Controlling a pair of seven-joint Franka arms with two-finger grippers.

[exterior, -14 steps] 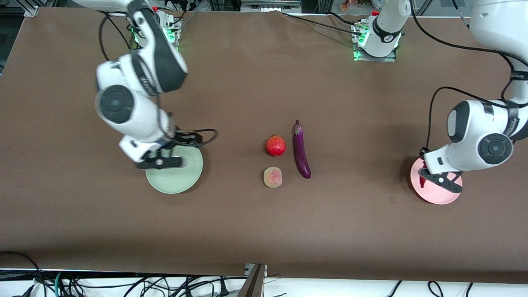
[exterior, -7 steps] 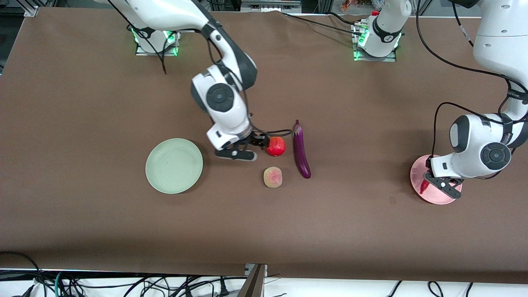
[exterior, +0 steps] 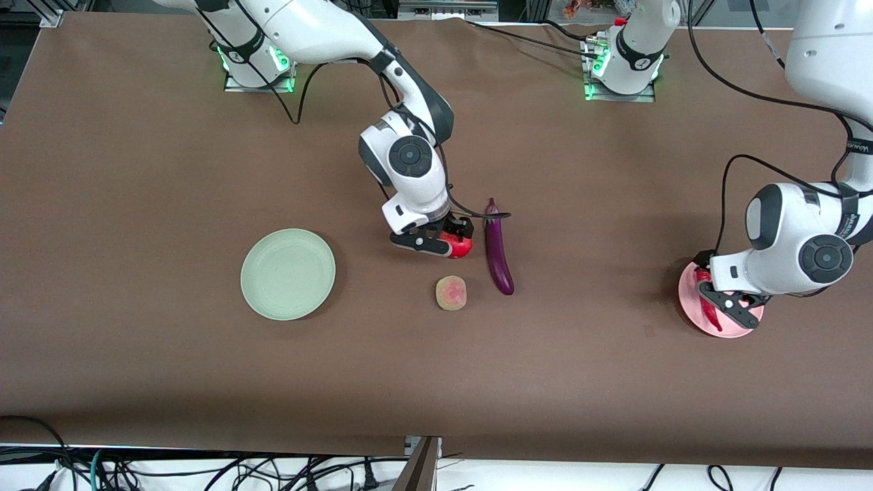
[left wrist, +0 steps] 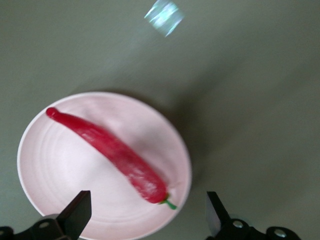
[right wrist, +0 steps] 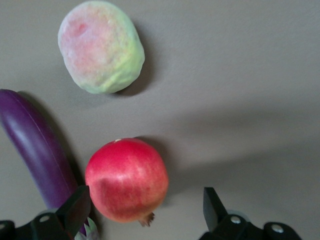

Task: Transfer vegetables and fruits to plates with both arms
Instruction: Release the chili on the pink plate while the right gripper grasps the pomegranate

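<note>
The robot's left gripper should next pick up the purple eggplant (exterior: 492, 226) around its middle, to add it to the pink plate (exterior: 740, 327).
My right gripper (exterior: 436, 242) is open over the red pomegranate-like fruit (exterior: 460, 247), which shows in the right wrist view (right wrist: 127, 179) near one finger. The purple eggplant (exterior: 498, 249) lies beside it (right wrist: 35, 150). The pale yellowish fruit (exterior: 451, 292) lies nearer the front camera (right wrist: 101, 47). The pale green plate (exterior: 288, 273) stands bare toward the right arm's end. My left gripper (exterior: 728, 305) is open over the pink plate (exterior: 740, 327). The red chili pepper (exterior: 706, 300) lies on that plate (left wrist: 110, 150), free of the fingers.
The brown table (exterior: 136, 170) carries the two arm bases (exterior: 256, 65) along its edge farthest from the front camera. Cables hang below the table's front edge (exterior: 204, 470).
My right gripper has swung from over the green plate to over the red fruit. My left gripper has shifted slightly over the pink plate, and the chili now lies flat on it.
</note>
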